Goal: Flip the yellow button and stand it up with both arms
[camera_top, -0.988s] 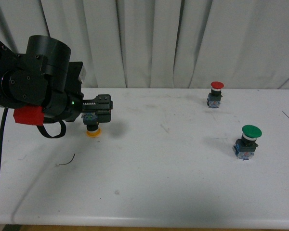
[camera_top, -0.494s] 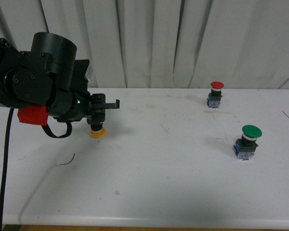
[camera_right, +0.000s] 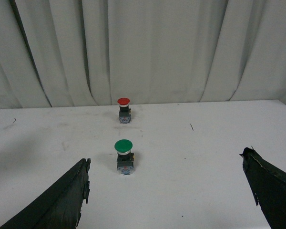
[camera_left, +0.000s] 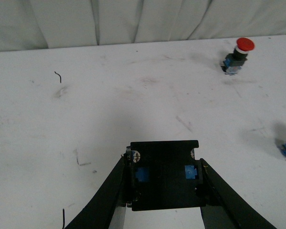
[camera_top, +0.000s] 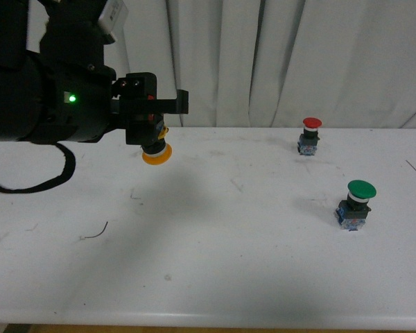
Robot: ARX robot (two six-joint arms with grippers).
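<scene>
The yellow button (camera_top: 155, 154) has to be flipped and stood upright, so the robot's right gripper needs to grab its yellow end with the cap next.
My left gripper (camera_top: 151, 121) is shut on the yellow button (camera_top: 155, 154) and holds it in the air above the table's left side, yellow-orange cap hanging down. In the left wrist view the button's blue-black contact block (camera_left: 164, 174) fills the space between the two black fingers (camera_left: 109, 191); the cap is hidden beneath it. My right gripper (camera_right: 167, 188) is open and empty, its two fingers spread wide, well away from the green button. The right arm does not show in the front view.
A red-capped button (camera_top: 310, 135) stands at the back right of the white table (camera_top: 236, 263). A larger green-capped button (camera_top: 357, 203) stands nearer on the right; both show in the right wrist view (camera_right: 124, 156). A small dark wire scrap (camera_top: 97, 232) lies front left. White curtains hang behind.
My left gripper has lifted the yellow button off the table, rising and moving a little right. The red and green buttons have not moved.
</scene>
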